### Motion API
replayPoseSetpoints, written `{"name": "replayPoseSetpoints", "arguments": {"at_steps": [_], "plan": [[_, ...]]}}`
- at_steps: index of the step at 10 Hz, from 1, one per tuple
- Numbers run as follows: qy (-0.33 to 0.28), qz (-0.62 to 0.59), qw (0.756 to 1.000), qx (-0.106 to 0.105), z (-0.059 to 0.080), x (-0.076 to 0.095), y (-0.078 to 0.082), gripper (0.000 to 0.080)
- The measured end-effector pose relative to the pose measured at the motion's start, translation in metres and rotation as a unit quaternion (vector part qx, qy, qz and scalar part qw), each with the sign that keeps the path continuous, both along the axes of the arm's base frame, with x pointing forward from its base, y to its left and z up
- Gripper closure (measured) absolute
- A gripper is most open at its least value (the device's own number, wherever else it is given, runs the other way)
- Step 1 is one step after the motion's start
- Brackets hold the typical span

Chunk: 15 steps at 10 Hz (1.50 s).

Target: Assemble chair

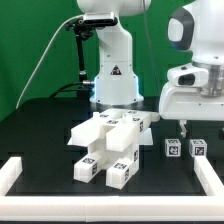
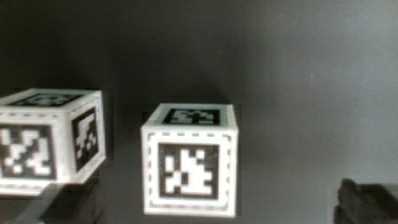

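The small tagged cube should join the cluster of chair parts, so the robot's gripper should grab it next by its opposite sides.
The chair parts (image 1: 108,143) lie in a cluster of matte white blocks and bars with black-and-white tags at the middle of the black table. Two small tagged cubes stand apart at the exterior view's right, one (image 1: 175,148) beside the other (image 1: 198,148). My gripper (image 1: 192,122) hangs just above these two cubes, open and empty. In the wrist view both cubes show from above, one (image 2: 192,155) between the dark fingertips (image 2: 365,198) and one (image 2: 48,135) to its side. The gripper (image 2: 205,208) touches neither cube.
Plain white border rails run along the front left (image 1: 20,172) and the right (image 1: 211,172) of the table. The robot's white base (image 1: 112,75) stands behind the parts cluster. A green backdrop closes the back.
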State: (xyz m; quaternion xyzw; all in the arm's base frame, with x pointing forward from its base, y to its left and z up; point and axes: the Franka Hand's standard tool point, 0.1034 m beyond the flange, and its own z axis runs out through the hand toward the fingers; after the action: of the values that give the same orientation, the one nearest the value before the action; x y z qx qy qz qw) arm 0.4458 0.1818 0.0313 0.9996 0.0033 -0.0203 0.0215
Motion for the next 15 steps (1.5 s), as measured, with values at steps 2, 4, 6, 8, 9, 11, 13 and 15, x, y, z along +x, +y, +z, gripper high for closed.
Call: {"name": "replayPoseSetpoints", "arguments": {"at_steps": [2,4,6,8,9,11,13,15], "plan": [[0.004,0.0,1.0,-0.002,-0.011,-0.004,0.004,0.015],[0.008,0.001,1.0,-0.005,-0.017,-0.005,0.005,0.015],[0.009,-0.002,1.0,-0.006,-0.018,-0.005,0.005,0.015],[0.009,-0.002,1.0,-0.006,-0.019,-0.005,0.005,0.0432],[0.009,-0.002,1.0,-0.006,-0.019,-0.005,0.005,0.0432],[0.009,-0.002,1.0,-0.006,-0.019,-0.005,0.005,0.0516],[0.009,-0.002,1.0,-0.006,-0.019,-0.005,0.005,0.0516],[0.009,-0.002,1.0,-0.006,-0.019,-0.005,0.005,0.0516]]}}
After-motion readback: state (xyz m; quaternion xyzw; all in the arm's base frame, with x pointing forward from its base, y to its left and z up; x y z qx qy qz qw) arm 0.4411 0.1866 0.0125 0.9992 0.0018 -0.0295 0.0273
